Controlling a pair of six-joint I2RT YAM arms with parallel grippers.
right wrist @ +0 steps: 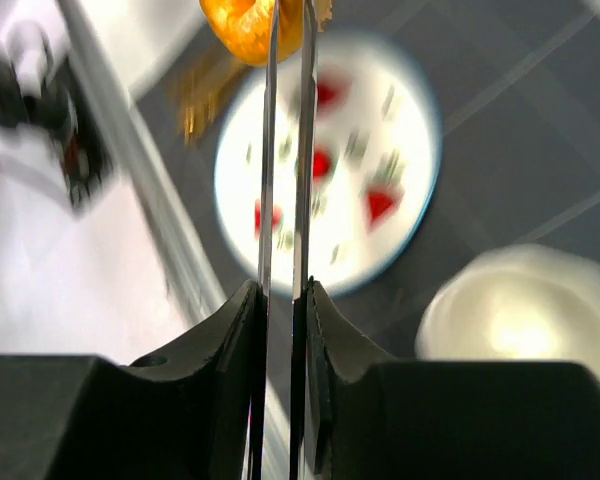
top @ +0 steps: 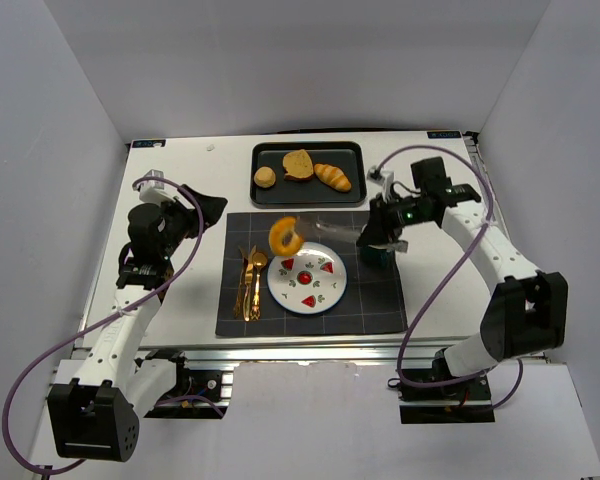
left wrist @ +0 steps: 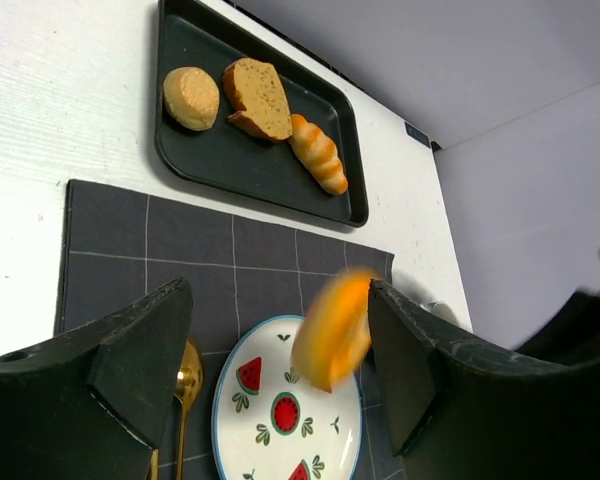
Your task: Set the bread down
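The bread (top: 285,237) hangs high above the plate's rim on the tray side, so my right gripper keeps holding the tongs until it reaches the plate's middle.
My right gripper (top: 376,240) (right wrist: 282,296) is shut on a pair of metal tongs (top: 330,228) (right wrist: 269,150). At their tips the tongs pinch an orange-brown piece of bread (top: 285,237) (left wrist: 332,330) (right wrist: 242,25). It hangs above the upper left rim of the white watermelon-patterned plate (top: 320,295) (left wrist: 280,450) (right wrist: 400,130). My left gripper (top: 206,204) (left wrist: 280,370) is open over the left edge of the dark placemat (top: 380,300) (left wrist: 110,240), with nothing between its fingers. The bread is blurred in the left wrist view, the plate only in the right one.
A black tray (top: 352,151) (left wrist: 180,160) at the back holds a round bun (top: 265,177) (left wrist: 191,97), a bread slice (top: 298,164) (left wrist: 260,97) and a croissant (top: 332,176) (left wrist: 318,153). Gold cutlery (top: 250,285) (left wrist: 188,375) lies left of the plate. A cup (top: 379,257) (right wrist: 510,320) stands under my right gripper.
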